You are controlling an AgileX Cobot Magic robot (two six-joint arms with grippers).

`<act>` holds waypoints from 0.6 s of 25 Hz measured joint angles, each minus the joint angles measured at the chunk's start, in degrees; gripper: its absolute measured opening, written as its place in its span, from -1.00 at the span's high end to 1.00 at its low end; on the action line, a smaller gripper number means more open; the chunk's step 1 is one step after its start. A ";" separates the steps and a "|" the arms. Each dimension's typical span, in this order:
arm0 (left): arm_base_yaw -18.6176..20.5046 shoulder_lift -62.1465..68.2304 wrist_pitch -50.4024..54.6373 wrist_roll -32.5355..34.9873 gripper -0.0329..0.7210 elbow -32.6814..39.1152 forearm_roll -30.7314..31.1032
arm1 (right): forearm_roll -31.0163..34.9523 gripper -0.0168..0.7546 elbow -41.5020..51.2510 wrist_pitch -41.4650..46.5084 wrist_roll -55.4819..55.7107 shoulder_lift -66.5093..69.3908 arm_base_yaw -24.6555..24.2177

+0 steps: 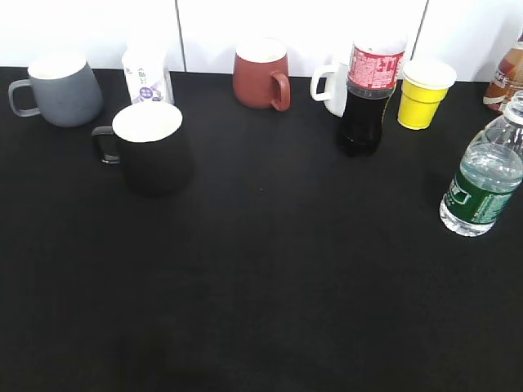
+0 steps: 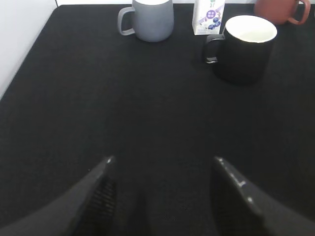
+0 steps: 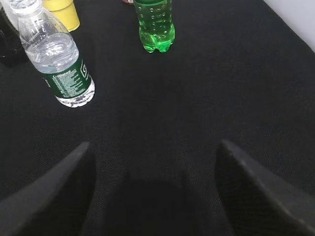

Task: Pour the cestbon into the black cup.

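My left gripper should next grab the black cup by its handle, to hold the cup ready for the cestbon.
The cestbon bottle, clear with a dark green label, stands upright on the right side of the table; it also shows in the right wrist view, up and left of my right gripper, which is open and empty. The black cup with a white inside stands at the left, handle to the left; it shows in the left wrist view far ahead and right of my left gripper, which is open and empty. Neither gripper shows in the exterior view.
Along the back stand a grey mug, a small white carton, a reddish-brown mug, a white mug, a red-labelled cola bottle and a yellow cup. A green bottle stands beyond the cestbon.
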 joint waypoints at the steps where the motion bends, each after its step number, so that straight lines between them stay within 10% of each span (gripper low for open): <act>1: 0.00 0.00 0.00 0.00 -0.30 0.00 0.00 | 0.00 -0.53 0.00 0.00 0.00 0.00 0.00; 11: 0.00 0.00 -0.23 0.00 -0.30 -0.08 0.04 | 0.00 -0.53 0.00 0.00 0.00 0.00 0.00; 15: 0.00 7.23 -21.39 0.00 -0.30 -4.81 -1.12 | 0.00 -0.53 0.00 0.00 0.00 0.00 0.00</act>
